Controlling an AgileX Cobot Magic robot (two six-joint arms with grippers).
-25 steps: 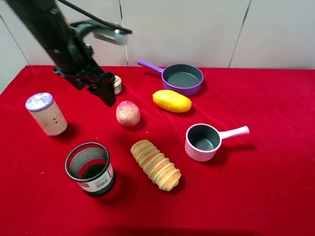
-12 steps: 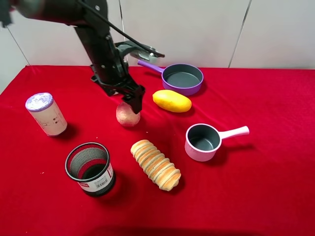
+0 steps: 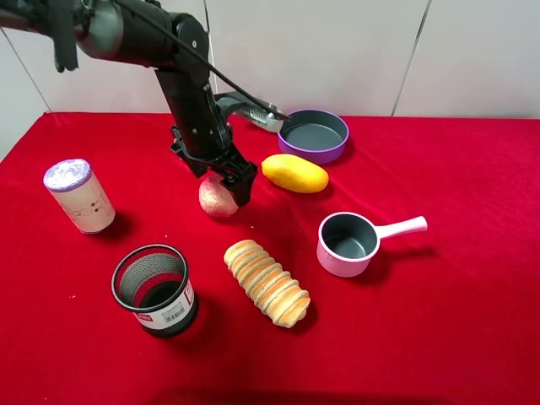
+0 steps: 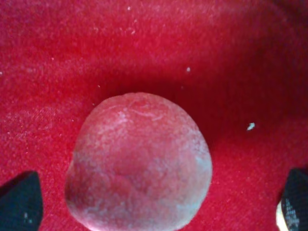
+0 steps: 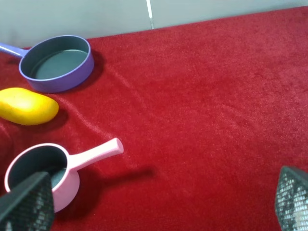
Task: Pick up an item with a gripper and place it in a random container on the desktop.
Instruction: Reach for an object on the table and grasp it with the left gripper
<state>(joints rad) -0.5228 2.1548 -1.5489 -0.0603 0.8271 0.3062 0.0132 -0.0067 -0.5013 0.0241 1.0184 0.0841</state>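
My left gripper moves lower, before it closes on the peach, since its fingertips are still above the peach.
The item, a mottled pinkish-red peach-like fruit, lies on the red cloth desktop left of centre. My left gripper is right above it, touching or nearly touching its top. In the left wrist view the fruit sits in the lower middle of the picture, and the left gripper is open with a black fingertip on each side of the fruit. The pale pink saucepan stands empty to the right, handle pointing right. It also shows in the right wrist view. My right gripper is open and empty, out of the exterior view.
A purple pan stands at the back, with a yellow mango just right of the fruit. A ridged bread loaf lies in front of the fruit. A black mesh cup and a white can stand at the left.
My left arm has swung from the back left to the right and down onto the fruit. Its open fingers now sit on either side of the fruit. Nothing else has moved.
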